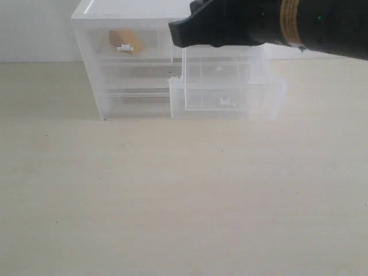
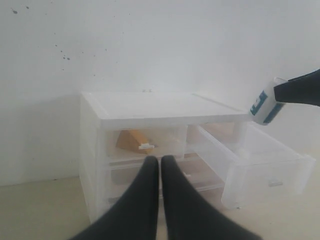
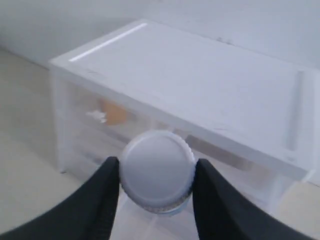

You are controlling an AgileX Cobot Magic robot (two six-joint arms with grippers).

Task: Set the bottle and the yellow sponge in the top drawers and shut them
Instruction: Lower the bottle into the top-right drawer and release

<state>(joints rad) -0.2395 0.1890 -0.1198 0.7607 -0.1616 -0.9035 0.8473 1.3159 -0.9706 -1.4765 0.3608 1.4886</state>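
Observation:
The robot's right gripper should keep holding the bottle until the bottle is lower, because the bottle's cap (image 3: 157, 170) is high above the pulled-out drawer (image 3: 137, 225) in the right wrist view.
The bottle (image 3: 156, 172) is gripped at its white cap by my right gripper (image 3: 156, 176), which is shut on it. It hangs over the pulled-out right top drawer (image 1: 227, 86). The left wrist view shows the bottle (image 2: 264, 105) with its teal-blue label above that drawer (image 2: 265, 170). In the exterior view my right arm hides the bottle. The orange sponge (image 1: 123, 40) lies inside the closed left top drawer (image 1: 144, 49), and the sponge (image 2: 131, 140) shows through that drawer's front. My left gripper (image 2: 160, 161) is shut and empty, in front of the cabinet.
The white translucent cabinet (image 1: 129, 14) stands at the back of the beige table (image 1: 172, 201), against a white wall. Its wider lower drawers (image 1: 138, 103) are closed. The open drawer juts out towards the table's front.

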